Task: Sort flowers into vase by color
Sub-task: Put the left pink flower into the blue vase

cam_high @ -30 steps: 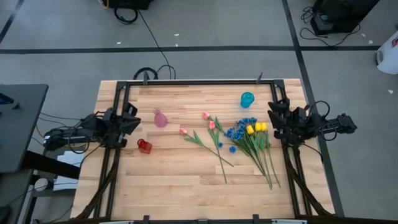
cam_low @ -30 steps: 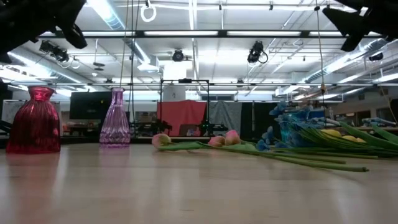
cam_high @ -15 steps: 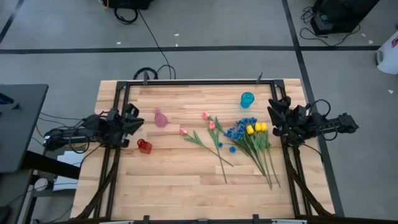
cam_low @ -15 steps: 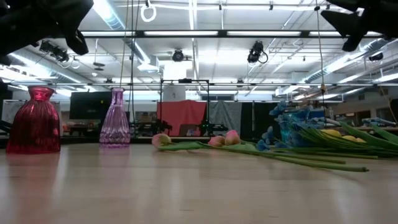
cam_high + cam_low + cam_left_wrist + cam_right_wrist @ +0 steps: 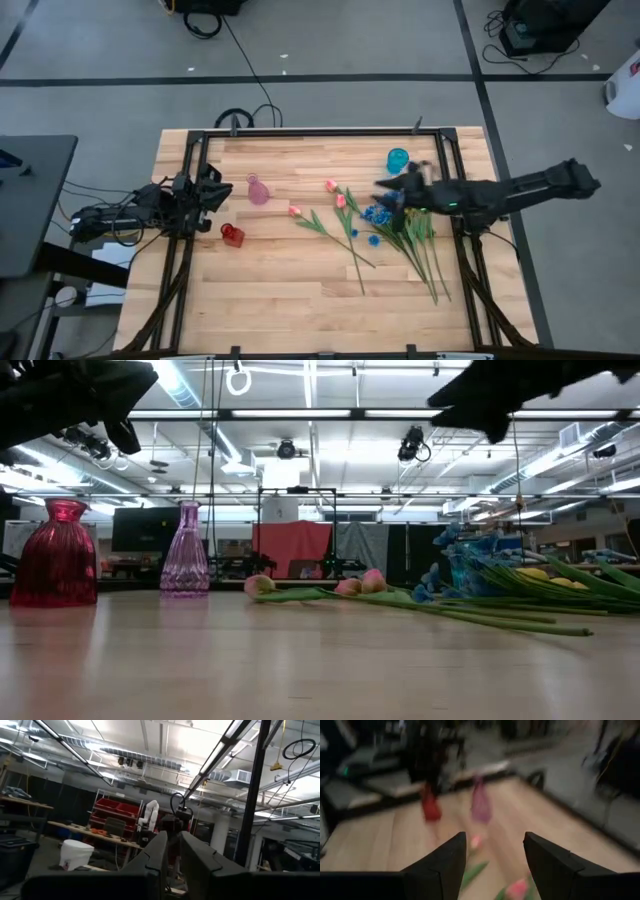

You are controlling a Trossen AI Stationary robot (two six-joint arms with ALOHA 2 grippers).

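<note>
The right gripper grabs a pink tulip by its leafy green stem next, to sort the pink tulips into the teal vase.
Pink tulips lie on the table's middle, with blue blossom sprays to their right. The yellow tulips' heads are mostly covered by the right arm in the high view; their green stems run toward the near edge, and the heads show in the low view. My right gripper hovers open above the blue sprays, pointing left; in its wrist view pink tulips lie ahead. My left gripper waits partly open at the left edge, raised.
A lilac vase and a red vase stand left of the flowers, and a teal vase stands toward the far right. A dark metal frame rims the table. Bare wood lies along the near edge.
The right arm has swung out from the table's right edge toward the left, and its gripper now hangs over the blue sprays and yellow tulips. The flowers and vases have not moved.
</note>
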